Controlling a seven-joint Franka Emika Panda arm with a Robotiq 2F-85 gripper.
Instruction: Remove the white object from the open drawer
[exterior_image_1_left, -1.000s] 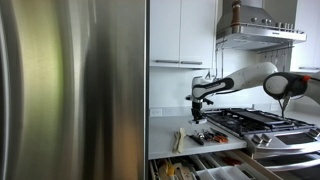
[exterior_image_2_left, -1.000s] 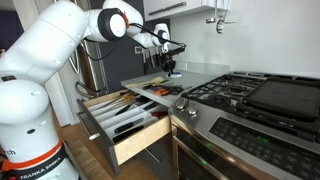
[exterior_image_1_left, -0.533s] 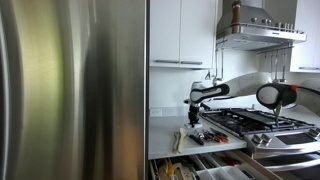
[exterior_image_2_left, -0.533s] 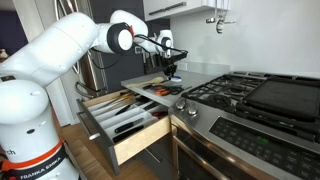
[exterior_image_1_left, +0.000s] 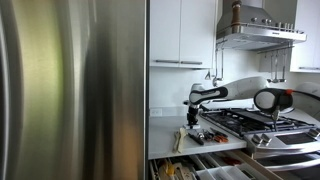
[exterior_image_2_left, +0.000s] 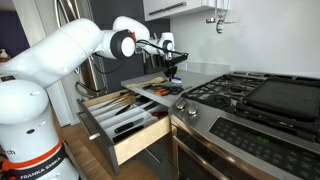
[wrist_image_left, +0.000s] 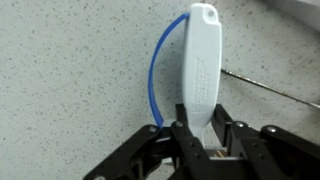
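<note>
My gripper needs to open; the white object (wrist_image_left: 202, 65) would rest on the speckled grey counter beneath, where my fingers reach.
In the wrist view my gripper (wrist_image_left: 199, 140) is shut on the white object (wrist_image_left: 200, 70), a long flat white plastic tool with a blue loop, held just over the speckled grey counter (wrist_image_left: 70, 70). In both exterior views the gripper (exterior_image_1_left: 192, 110) (exterior_image_2_left: 172, 68) hangs low over the counter (exterior_image_2_left: 205, 72) beside the stove; the white object shows under it there, its blue part visible in the second view. The open drawer (exterior_image_2_left: 120, 118) stands pulled out below the counter, with dark utensils inside. It also shows at the bottom of an exterior view (exterior_image_1_left: 200, 165).
A large steel fridge (exterior_image_1_left: 70, 90) fills the near side. The gas stove (exterior_image_2_left: 265, 95) lies beside the counter, with a hood (exterior_image_1_left: 255, 30) above. Several utensils (exterior_image_1_left: 205, 135) lie on the counter near the gripper. A thin dark rod (wrist_image_left: 270, 88) lies on the counter.
The arm has swung further over the counter toward the back wall and lowered a little, with the white object still in the jaws.
</note>
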